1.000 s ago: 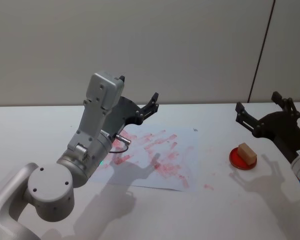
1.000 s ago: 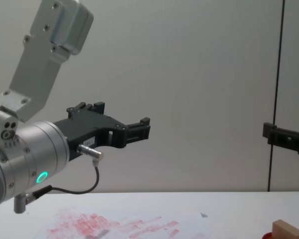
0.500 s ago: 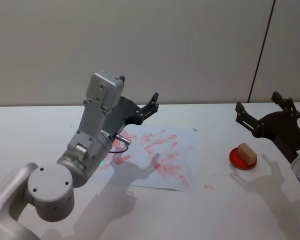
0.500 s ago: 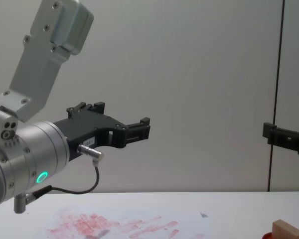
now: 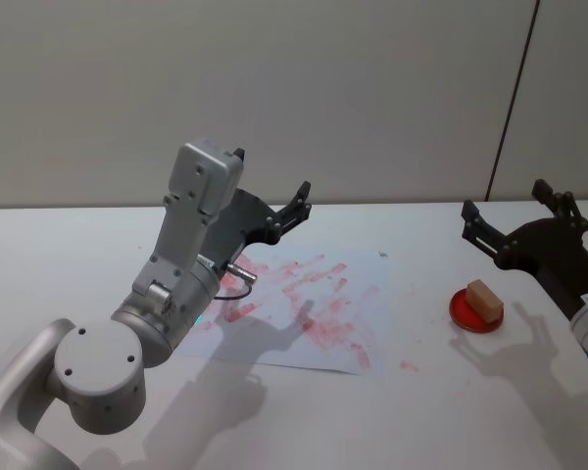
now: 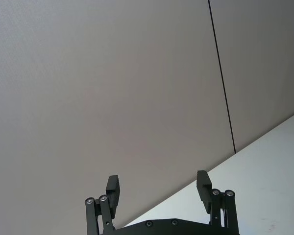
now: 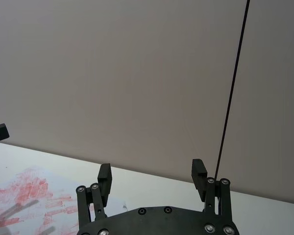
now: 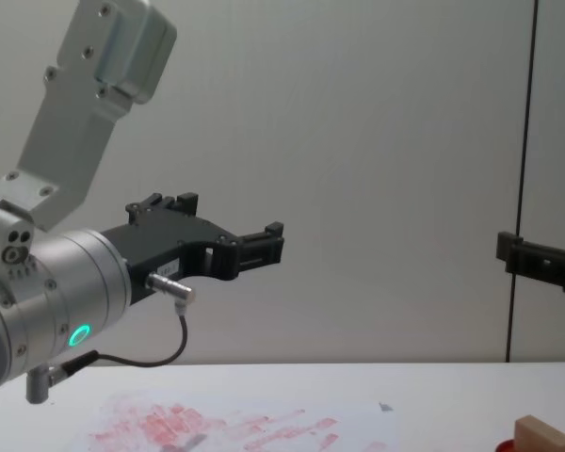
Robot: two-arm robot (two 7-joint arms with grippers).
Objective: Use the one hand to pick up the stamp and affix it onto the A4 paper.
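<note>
The stamp's foot is on the wet red ink pad point(image 8: 505, 446), so my right gripper takes hold of the stamp by its upper wooden sides next.
The stamp point(image 5: 482, 296), a small light-brown wooden block, rests on a flat red ink pad point(image 5: 467, 314) at the table's right; its top corner also shows in the chest view point(image 8: 542, 434). The A4 paper point(image 5: 367, 313), smeared with red marks, lies mid-table point(image 8: 377, 416). My right gripper point(image 5: 503, 199) hovers open above and just behind the stamp, apart from it; in the right wrist view the right gripper point(image 7: 152, 174) holds nothing. My left gripper point(image 5: 272, 172) hangs open and empty in the air over the paper's far left part, and the left wrist view shows this gripper point(image 6: 158, 185) facing the wall.
The big silver left arm point(image 5: 167, 294) with a green light ring point(image 8: 78, 334) fills the near left of the white table point(image 5: 451, 411). A grey wall with a dark vertical seam point(image 5: 510, 108) stands right behind the table.
</note>
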